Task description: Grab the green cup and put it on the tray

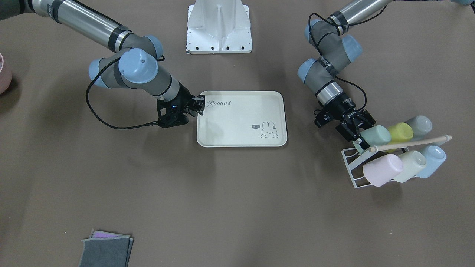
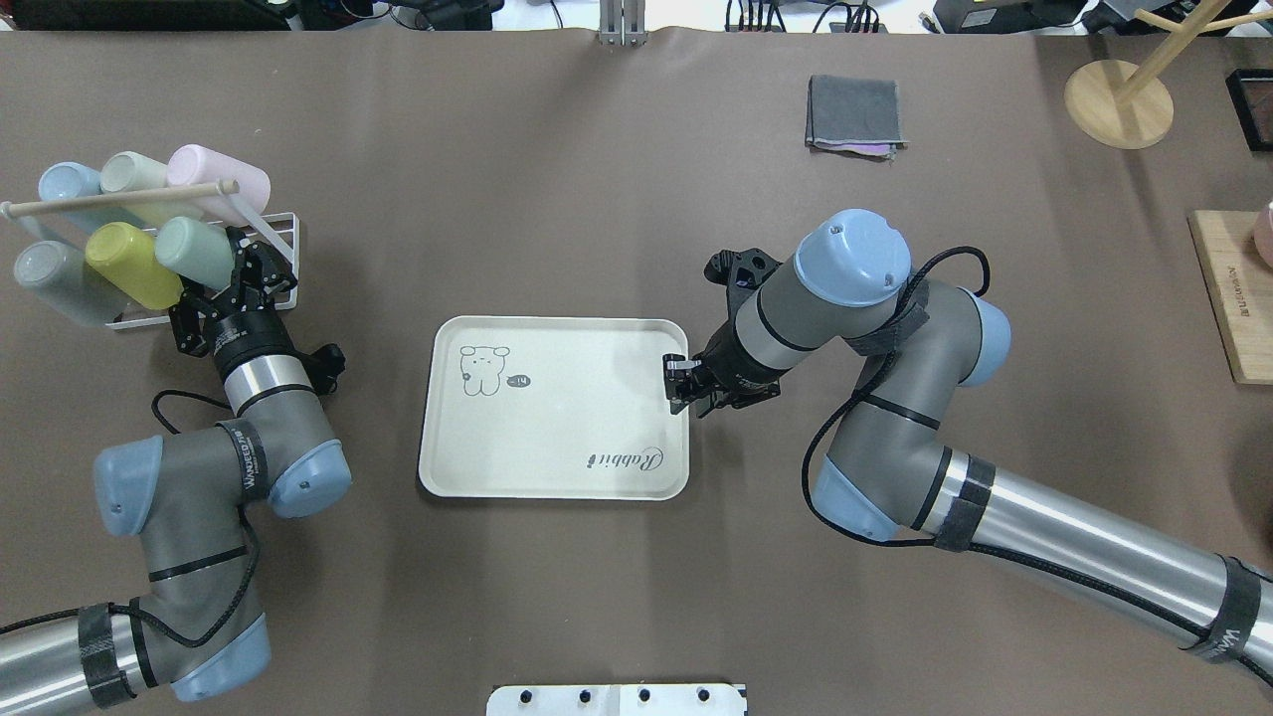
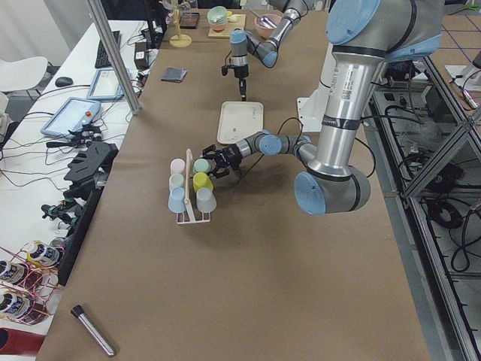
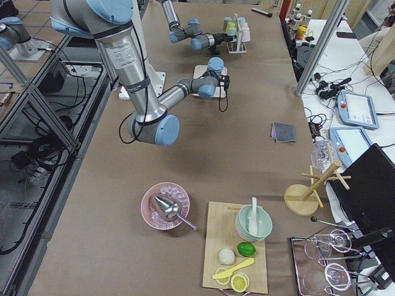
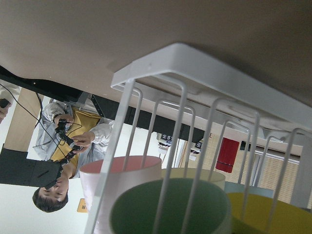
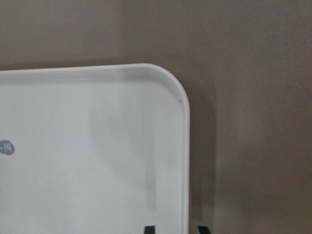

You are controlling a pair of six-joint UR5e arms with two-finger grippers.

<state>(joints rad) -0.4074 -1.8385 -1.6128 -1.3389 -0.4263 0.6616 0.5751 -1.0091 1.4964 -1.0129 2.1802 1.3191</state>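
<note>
The left gripper grabs the green cup by its round body (image 1: 376, 135) next, to set it on the cream tray (image 1: 241, 118).
The green cup (image 1: 375, 135) stands upside down in a white wire rack (image 1: 352, 174) at the table's left end; it also shows in the overhead view (image 2: 194, 252) and mouth-on in the left wrist view (image 5: 170, 209). My left gripper (image 1: 357, 129) is open around the cup's side, not closed on it. The cream tray (image 1: 241, 118) with "Rabbit" script lies flat at the table's middle. My right gripper (image 2: 678, 384) is at the tray's short edge; in the right wrist view its fingertips (image 6: 149, 229) straddle the tray's rim (image 6: 186, 146), not closed on it.
The rack also holds yellow (image 1: 400, 132), grey (image 1: 419, 125), pink (image 1: 382, 169), pale mint (image 1: 410, 166) and blue (image 1: 432, 160) cups under a wooden rod (image 1: 412, 142). A folded grey cloth (image 2: 855, 111), a wooden stand (image 2: 1119, 99) and a wooden board (image 2: 1233, 298) lie farther off.
</note>
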